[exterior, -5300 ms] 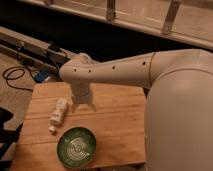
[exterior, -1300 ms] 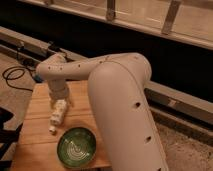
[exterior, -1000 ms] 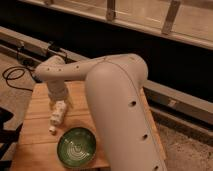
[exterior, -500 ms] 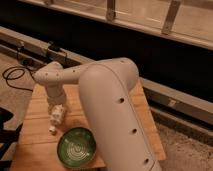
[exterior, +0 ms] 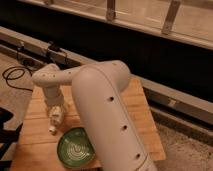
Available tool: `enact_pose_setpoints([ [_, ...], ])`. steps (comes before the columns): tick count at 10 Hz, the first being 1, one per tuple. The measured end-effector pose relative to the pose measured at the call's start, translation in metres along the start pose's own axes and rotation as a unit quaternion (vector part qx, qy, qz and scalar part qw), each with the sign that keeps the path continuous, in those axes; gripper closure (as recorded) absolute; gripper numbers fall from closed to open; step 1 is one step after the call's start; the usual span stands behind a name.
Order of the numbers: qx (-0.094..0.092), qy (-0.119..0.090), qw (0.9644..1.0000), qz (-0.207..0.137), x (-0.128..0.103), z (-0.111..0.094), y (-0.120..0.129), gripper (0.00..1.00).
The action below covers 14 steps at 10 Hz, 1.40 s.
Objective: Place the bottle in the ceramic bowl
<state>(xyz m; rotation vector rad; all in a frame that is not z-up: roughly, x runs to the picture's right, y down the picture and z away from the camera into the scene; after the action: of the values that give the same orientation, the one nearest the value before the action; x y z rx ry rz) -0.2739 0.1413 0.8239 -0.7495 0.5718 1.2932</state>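
The bottle needs to go in the green ceramic bowl, so my gripper should next grab the bottle by its body.
The small cream bottle lies on the wooden table at its left side, with its white cap toward the front. My gripper hangs straight down over the bottle's upper part, its jaws open just above it, and hides only the upper end of the body. The bottle still rests on the wood. The green ceramic bowl with pale rings sits just in front and to the right of the bottle, with nothing in it.
My thick white arm sweeps across the middle of the table and covers much of it. Black cables lie on the floor to the left. A dark rail and glass wall run behind the table.
The arm has swung further left and the gripper has come down over the bottle. Neither the bottle nor the bowl has moved.
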Motion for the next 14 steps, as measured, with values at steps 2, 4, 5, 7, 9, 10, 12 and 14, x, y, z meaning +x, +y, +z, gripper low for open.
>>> enact_pose_setpoints([
  [2,0.001,0.024,0.9997,-0.006,0.001,0.018,0.007,0.35],
  [4,-0.001,0.039,0.9992,-0.007,-0.002,0.029,0.007,0.35],
  [5,-0.002,0.048,0.9988,-0.009,-0.003,0.035,0.007,0.35],
  [7,-0.002,0.055,0.9984,-0.015,-0.002,0.04,0.007,0.37],
  [9,0.001,0.048,0.9984,-0.03,0.002,0.04,0.009,0.57],
  [10,0.0,0.046,0.9984,-0.033,0.005,0.039,0.009,0.66],
  [12,-0.002,0.04,0.9989,-0.025,0.007,0.035,-0.002,0.86],
  [14,-0.012,0.023,0.9997,-0.002,0.008,0.024,-0.016,1.0],
])
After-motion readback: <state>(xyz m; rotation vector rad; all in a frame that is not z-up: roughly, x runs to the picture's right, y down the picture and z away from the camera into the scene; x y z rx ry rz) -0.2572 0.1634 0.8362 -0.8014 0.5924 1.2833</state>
